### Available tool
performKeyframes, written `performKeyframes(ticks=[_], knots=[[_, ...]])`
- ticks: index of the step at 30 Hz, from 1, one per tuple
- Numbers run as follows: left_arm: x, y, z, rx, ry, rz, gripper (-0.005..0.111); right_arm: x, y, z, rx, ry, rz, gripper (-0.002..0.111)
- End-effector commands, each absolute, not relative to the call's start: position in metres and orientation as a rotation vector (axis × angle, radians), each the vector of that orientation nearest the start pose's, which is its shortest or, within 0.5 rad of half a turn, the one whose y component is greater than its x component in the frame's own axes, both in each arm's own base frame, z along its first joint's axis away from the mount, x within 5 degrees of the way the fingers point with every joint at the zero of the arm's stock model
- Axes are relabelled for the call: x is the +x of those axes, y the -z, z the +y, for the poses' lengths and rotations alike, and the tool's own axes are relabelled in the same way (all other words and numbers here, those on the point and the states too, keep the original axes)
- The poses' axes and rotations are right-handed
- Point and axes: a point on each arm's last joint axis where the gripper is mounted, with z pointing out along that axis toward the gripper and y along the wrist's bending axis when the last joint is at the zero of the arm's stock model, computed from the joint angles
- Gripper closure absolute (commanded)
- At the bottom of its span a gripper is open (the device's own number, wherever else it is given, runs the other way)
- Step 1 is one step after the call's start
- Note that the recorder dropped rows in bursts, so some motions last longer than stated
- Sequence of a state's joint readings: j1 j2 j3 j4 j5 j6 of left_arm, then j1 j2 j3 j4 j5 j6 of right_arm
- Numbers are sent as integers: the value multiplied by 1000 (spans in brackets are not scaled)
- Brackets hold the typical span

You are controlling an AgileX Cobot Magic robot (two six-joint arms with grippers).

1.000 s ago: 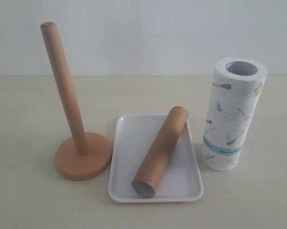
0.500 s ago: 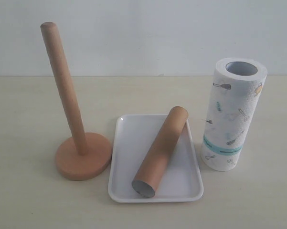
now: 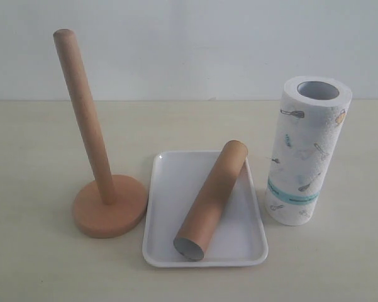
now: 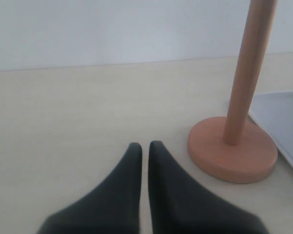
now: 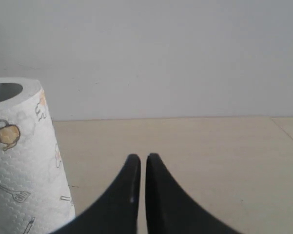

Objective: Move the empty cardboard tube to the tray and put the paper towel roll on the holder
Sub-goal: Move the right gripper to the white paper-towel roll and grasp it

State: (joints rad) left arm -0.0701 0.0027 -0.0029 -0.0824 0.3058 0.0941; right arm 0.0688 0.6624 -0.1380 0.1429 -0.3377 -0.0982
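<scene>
My right gripper takes hold of the roll by its upper end (image 3: 314,104) next, to fit the paper towel roll onto the empty holder.
The brown cardboard tube (image 3: 212,197) lies slantwise in the white tray (image 3: 165,207), grey open end toward the front. To the tray's right the paper towel roll (image 3: 305,151) stands upright on the table, also seen as a paper towel roll (image 5: 19,161) in the right wrist view. Left of the tray stands the wooden holder (image 3: 107,207), its pole bare; the left wrist view shows this holder (image 4: 232,151) and a tray (image 4: 283,122) corner. My left gripper (image 4: 145,145) is shut and empty, short of the holder's base. My right gripper (image 5: 140,157) is shut and empty, beside the roll. Neither gripper shows in the exterior view.
A pale wall runs along the back of the beige table (image 3: 38,151). Nothing else stands on the table.
</scene>
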Motion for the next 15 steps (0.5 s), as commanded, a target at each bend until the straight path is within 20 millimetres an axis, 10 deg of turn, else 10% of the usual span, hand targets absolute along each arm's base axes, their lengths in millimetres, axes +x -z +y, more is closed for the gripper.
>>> performKeyframes(ticks=[1,15], knots=[[54,-186,-6,92,64,1784,103,136,-226,11,-66,-64,1719,104],[54,-186,-6,92,64,1784,103,158,-201,45,-417,-320,1749,104]])
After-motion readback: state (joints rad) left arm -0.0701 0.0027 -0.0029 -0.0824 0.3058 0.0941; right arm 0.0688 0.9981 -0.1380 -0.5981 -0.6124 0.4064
